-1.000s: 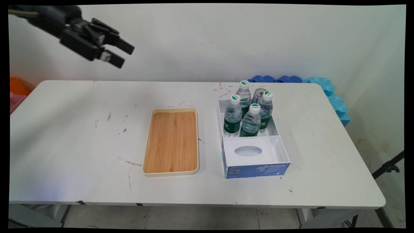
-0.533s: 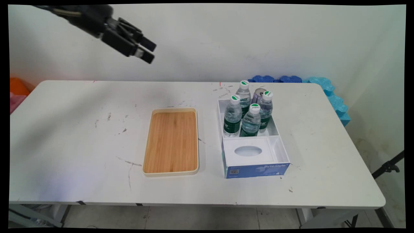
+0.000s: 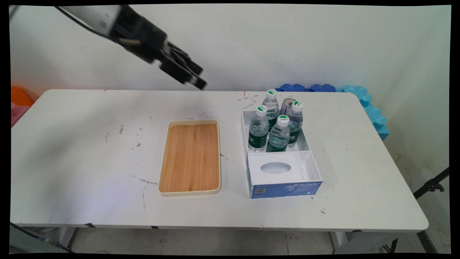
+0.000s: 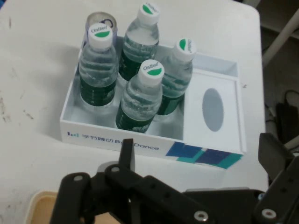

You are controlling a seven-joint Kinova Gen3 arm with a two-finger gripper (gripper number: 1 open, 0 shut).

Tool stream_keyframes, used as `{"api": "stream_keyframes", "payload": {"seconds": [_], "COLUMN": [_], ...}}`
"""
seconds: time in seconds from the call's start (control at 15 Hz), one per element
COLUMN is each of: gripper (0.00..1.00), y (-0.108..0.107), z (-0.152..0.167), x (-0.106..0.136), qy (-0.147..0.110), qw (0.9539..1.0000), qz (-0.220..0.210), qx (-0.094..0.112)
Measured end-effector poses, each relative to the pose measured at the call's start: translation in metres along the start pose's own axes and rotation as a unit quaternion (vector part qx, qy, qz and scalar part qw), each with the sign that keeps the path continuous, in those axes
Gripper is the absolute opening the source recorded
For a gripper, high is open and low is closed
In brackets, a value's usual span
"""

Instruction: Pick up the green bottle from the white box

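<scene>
I will next use my gripper to grab a clear water bottle by its green-labeled body (image 3: 257, 136) and stand it on the wooden tray (image 3: 191, 157).
My black gripper (image 3: 198, 77) hangs open and empty in the air above the table's far side, to the left of and above a white and blue box (image 3: 284, 189). In the hand view the gripper (image 4: 197, 144) points at this box (image 4: 140, 144), fingers spread wide. Several clear water bottles (image 3: 278, 135) with green labels and white caps stand upright in the box's far compartment. The near compartment has a white insert with an oval hole (image 3: 276, 167). A silver can (image 3: 287, 104) stands just behind the bottles; in the hand view the can (image 4: 101, 21) appears at the top left.
A wooden tray with a cream rim (image 3: 189, 193) lies left of the box. Blue foam pieces (image 3: 359, 95) sit past the table's far right corner. An orange object (image 3: 19, 96) is off the left edge, and a black stand (image 3: 431, 185) is at the right.
The gripper has swung rightward and a little lower across the wall, from the upper left towards the box of bottles. Nothing on the table has moved.
</scene>
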Motion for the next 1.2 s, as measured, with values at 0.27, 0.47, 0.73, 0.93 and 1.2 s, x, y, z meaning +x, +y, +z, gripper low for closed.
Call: {"api": "stream_keyframes", "payload": {"seconds": [0.27,0.47,0.73,0.93,1.2], "gripper": [1.0,1.0,1.0,1.0,1.0], "y": [-0.003,-0.01,-0.02,-0.025,-0.03], "z": [0.058,0.102,0.147,0.174,0.199], "x": [-0.008,-0.015,-0.022,-0.026,-0.028], "qy": [-0.012,-0.017,-0.018,-0.016,-0.012], "qw": [0.9999,0.9994,0.9981,0.9974,0.9968], "qz": [0.002,0.017,0.035,0.043,0.048], "qx": [0.008,0.024,0.047,0.056,0.063]}}
